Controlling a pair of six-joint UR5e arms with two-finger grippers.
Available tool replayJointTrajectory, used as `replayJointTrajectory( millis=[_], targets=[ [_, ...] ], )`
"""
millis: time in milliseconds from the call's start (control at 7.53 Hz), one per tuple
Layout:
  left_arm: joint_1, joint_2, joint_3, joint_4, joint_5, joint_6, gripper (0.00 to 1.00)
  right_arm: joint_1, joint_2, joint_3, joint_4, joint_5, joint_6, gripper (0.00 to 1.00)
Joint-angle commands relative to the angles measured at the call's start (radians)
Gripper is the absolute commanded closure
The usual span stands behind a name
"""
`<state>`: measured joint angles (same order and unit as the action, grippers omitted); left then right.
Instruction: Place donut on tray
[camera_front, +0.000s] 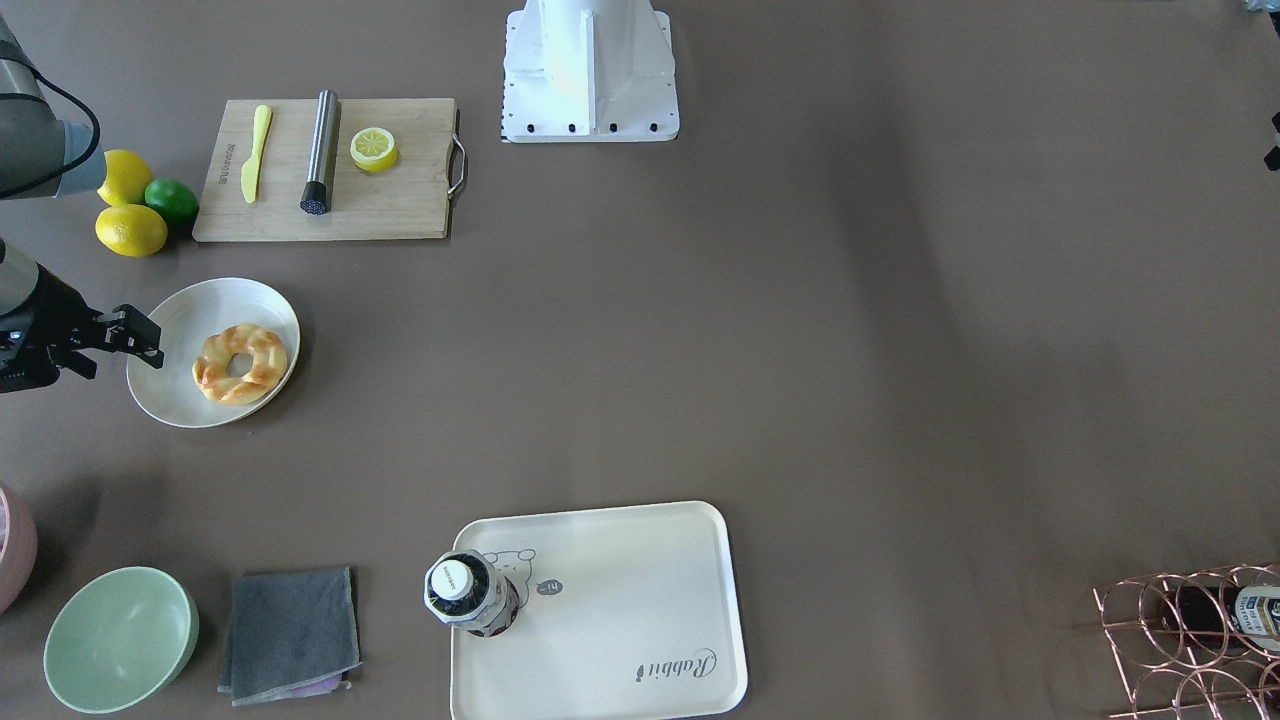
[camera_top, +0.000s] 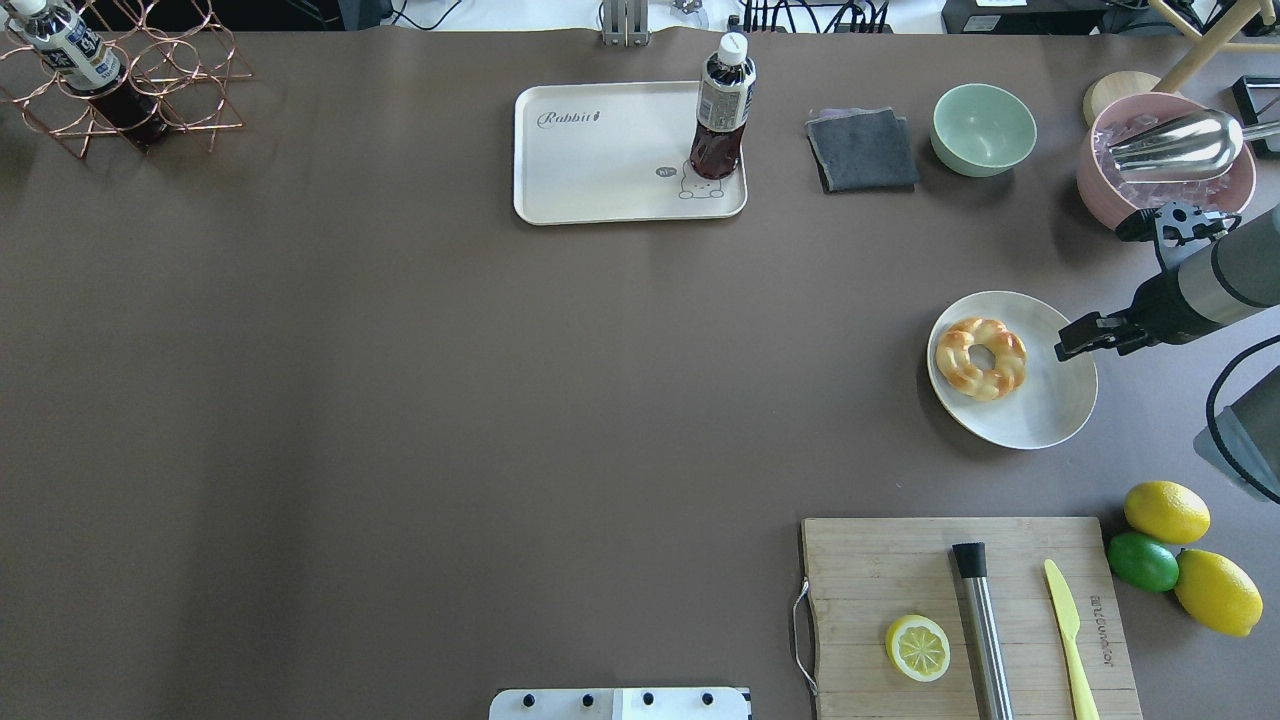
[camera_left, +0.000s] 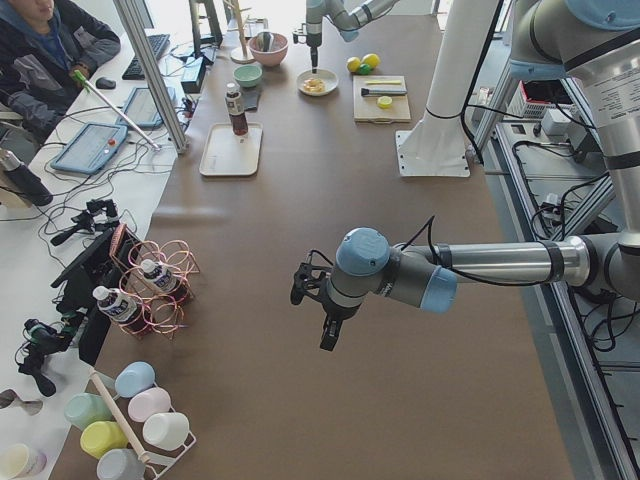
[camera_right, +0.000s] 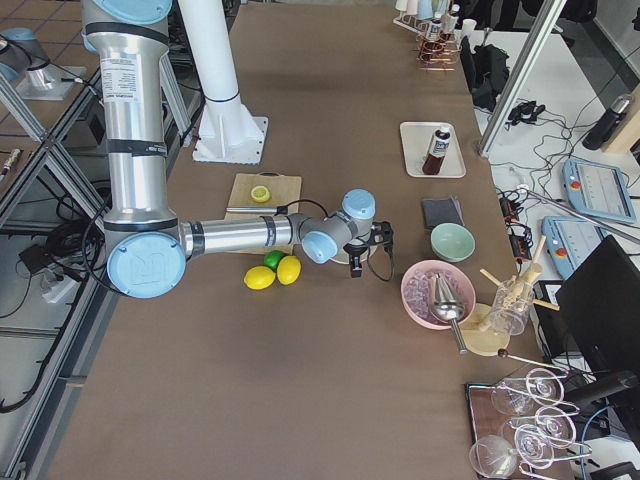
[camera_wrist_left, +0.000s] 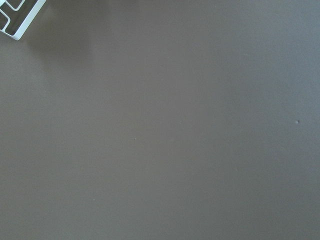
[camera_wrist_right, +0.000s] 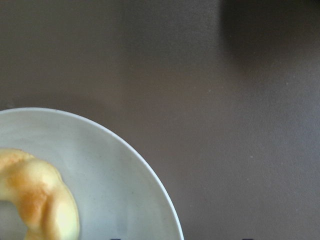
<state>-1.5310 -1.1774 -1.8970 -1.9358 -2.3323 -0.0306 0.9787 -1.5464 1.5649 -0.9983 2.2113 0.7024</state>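
Next, my right gripper grabs the donut's (camera_wrist_right: 37, 195) plate by its rim. Then it hands the plate to my left gripper, which will carry it to the tray.
The donut (camera_front: 265, 360) is a golden braided ring lying on a round white plate (camera_front: 200, 310). It also shows in the overhead view (camera_top: 1005, 372) and in the right wrist view (camera_wrist_right: 35, 200). My right gripper (camera_top: 1068, 345) hovers over the plate's outer rim, beside the donut and apart from it, with its jaws open and empty. The cream tray (camera_top: 600, 150) with "Rabbit" lettering lies at the far side of the table, and a dark drink bottle (camera_top: 722, 110) stands on one corner of it. My left gripper (camera_left: 320, 310) shows fully only in the exterior left view, over bare table far from both the plate and the tray; it is open.
A wooden cutting board (camera_top: 880, 570) holds a lemon half (camera_top: 918, 647), a metal cylinder (camera_top: 985, 630) and a yellow knife (camera_top: 1068, 630). Lemons and a lime (camera_top: 1143, 560) lie beside it. A grey cloth (camera_top: 862, 148), green bowl (camera_top: 984, 128), pink bowl (camera_top: 1165, 160) and wire rack (camera_top: 120, 80) line the far edge.
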Motion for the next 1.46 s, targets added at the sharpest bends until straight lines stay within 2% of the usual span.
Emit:
replayJointTrajectory(
  millis=[0, 133, 398, 930, 1062, 1195, 1328],
  targets=[
    [0.000, -0.004, -0.001, 0.000, 0.001, 0.000, 0.03, -0.018, 0.005, -0.009, 0.024, -0.004, 0.040, 0.36],
    [0.000, -0.005, -0.001, 0.000, 0.001, 0.000, 0.03, -0.018, 0.003, -0.011, 0.024, -0.010, 0.040, 0.60],
    [0.000, -0.008, -0.001, 0.000, -0.001, -0.002, 0.03, -0.018, -0.004, -0.009, 0.024, -0.024, 0.040, 1.00],
    [0.003, -0.011, -0.001, 0.000, -0.002, -0.002, 0.03, -0.018, 0.058, 0.038, 0.023, -0.013, 0.178, 1.00],
    [0.003, -0.030, -0.001, 0.003, -0.021, -0.029, 0.03, -0.032, 0.087, 0.075, 0.017, -0.012, 0.242, 1.00],
    [0.055, -0.071, -0.002, 0.003, -0.035, -0.135, 0.04, -0.061, 0.110, 0.111, 0.010, -0.010, 0.308, 1.00],
    [0.154, -0.138, -0.004, 0.000, -0.030, -0.267, 0.04, -0.096, 0.120, 0.147, 0.012, -0.019, 0.353, 1.00]
  ],
)
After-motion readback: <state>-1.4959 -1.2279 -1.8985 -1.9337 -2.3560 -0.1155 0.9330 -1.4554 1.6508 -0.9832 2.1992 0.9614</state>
